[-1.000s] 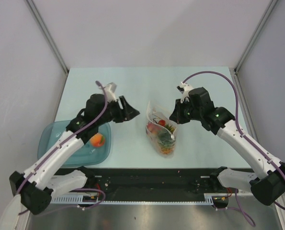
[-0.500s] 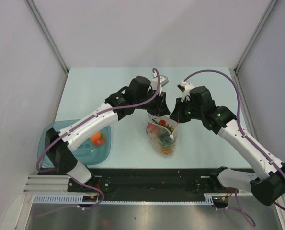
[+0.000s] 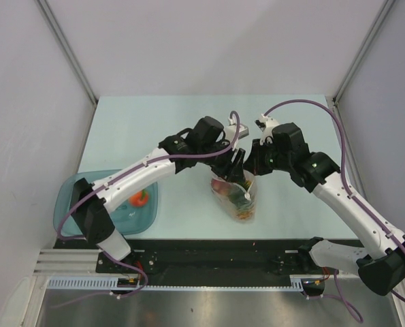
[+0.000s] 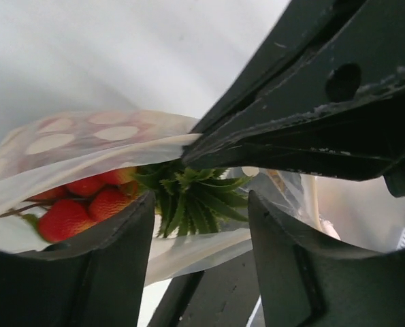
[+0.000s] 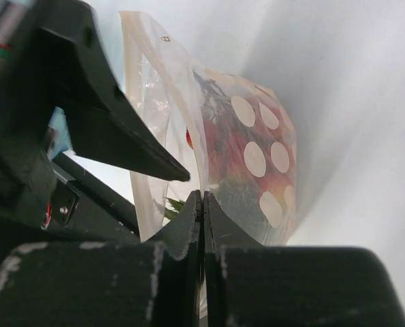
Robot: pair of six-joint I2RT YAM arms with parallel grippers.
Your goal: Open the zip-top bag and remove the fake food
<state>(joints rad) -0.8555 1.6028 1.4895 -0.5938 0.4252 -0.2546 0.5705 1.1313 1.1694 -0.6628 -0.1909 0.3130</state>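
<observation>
My left gripper grabs the pineapple by its green leafy top (image 3: 246, 184) (image 4: 194, 199) at the bag's opening next, to remove it body-last.
The zip-top bag (image 3: 239, 199), clear with pale dots, stands at the table's middle with its mouth open upward. My right gripper (image 3: 252, 165) is shut on the bag's right lip, as the right wrist view (image 5: 202, 199) shows. My left gripper (image 3: 235, 165) is open at the bag's mouth, its two fingers (image 4: 93, 272) apart over the near lip. Inside the bag I see the fake food: red strawberries (image 4: 76, 208) and the pineapple's green leafy top (image 4: 188, 194). The right gripper's black fingers (image 4: 304, 136) fill the upper right of the left wrist view.
A teal translucent tray (image 3: 76, 204) lies at the front left with one orange-red toy fruit (image 3: 139, 198) in it. Grey walls stand on the left, right and back. The black rail with the arm bases runs along the near edge.
My left arm has swung from beside the tray across to the bag's mouth. My right gripper has kept its hold on the lip, and the bag has shifted slightly to the right.
</observation>
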